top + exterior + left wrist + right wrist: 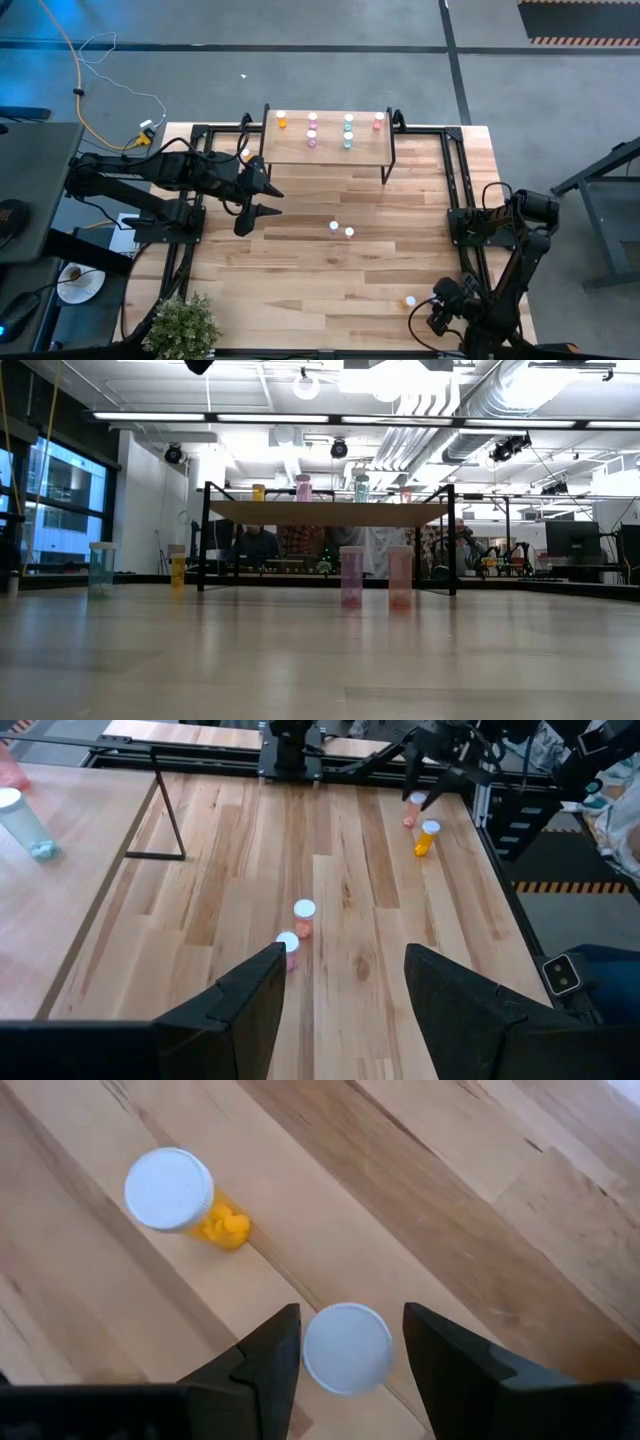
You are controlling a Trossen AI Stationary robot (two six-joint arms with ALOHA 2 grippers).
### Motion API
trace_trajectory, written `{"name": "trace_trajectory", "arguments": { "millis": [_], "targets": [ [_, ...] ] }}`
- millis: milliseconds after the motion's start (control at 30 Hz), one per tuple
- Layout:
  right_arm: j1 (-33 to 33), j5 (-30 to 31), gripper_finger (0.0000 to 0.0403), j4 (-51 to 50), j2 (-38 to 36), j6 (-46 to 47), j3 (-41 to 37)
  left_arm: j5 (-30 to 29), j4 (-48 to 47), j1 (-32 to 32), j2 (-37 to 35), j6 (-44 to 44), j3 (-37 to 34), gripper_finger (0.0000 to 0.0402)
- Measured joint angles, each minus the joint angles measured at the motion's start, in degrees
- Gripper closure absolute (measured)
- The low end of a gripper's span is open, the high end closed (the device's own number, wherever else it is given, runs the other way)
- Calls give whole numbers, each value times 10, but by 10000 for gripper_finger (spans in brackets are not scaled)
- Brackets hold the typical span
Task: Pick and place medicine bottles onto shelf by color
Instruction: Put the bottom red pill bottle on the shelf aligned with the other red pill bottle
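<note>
My right gripper's fingers are close on either side of the bottle's white cap (347, 1347), with the orange bottle farther off. They would catch the bottle, so my right gripper closes next.
The shelf (326, 143) stands at the table's far side with several small white-capped bottles on top, sorted into orange, pink, teal and red. Two pinkish bottles (341, 230) stand mid-table, also seen in the left wrist view (297, 928). My left gripper (256, 203) hovers open, left of them. My right gripper (352, 1322) is open near the table's near right corner and points steeply down. Its fingers stand on either side of a bottle's white cap (347, 1347), with a slim gap on each side. An orange bottle (172, 1192) stands just beside it.
A teal bottle (101, 568) and an orange bottle (178, 568) stand on the table left of the shelf. A potted plant (183, 325) sits at the near left corner. Black frame rails (462, 180) run along both table sides.
</note>
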Motion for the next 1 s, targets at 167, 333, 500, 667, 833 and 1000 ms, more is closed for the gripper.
{"name": "trace_trajectory", "arguments": {
  "millis": [167, 333, 500, 667, 833, 1000],
  "targets": [
    [-2, -23, 233, 11, 0, 0, -10, 0, 0, 0, 0, 0, 0, 206],
    [-2, -23, 254, 11, 0, 1, -10, 0, 0, 0, 0, 0, 0, 206],
    [-3, -16, 302, 11, 0, 3, -10, 0, 0, 0, 0, 0, 0, 206],
    [-3, 2, 315, 13, 0, 4, -10, 0, 0, 0, 0, 0, 0, 206],
    [-3, 4, 307, 11, 0, 20, -10, 0, 0, 0, 0, 0, 0, 206],
    [-10, 4, 309, -3, 0, 34, -10, 0, -1, 0, 0, 0, 0, 206]
  ]
}}
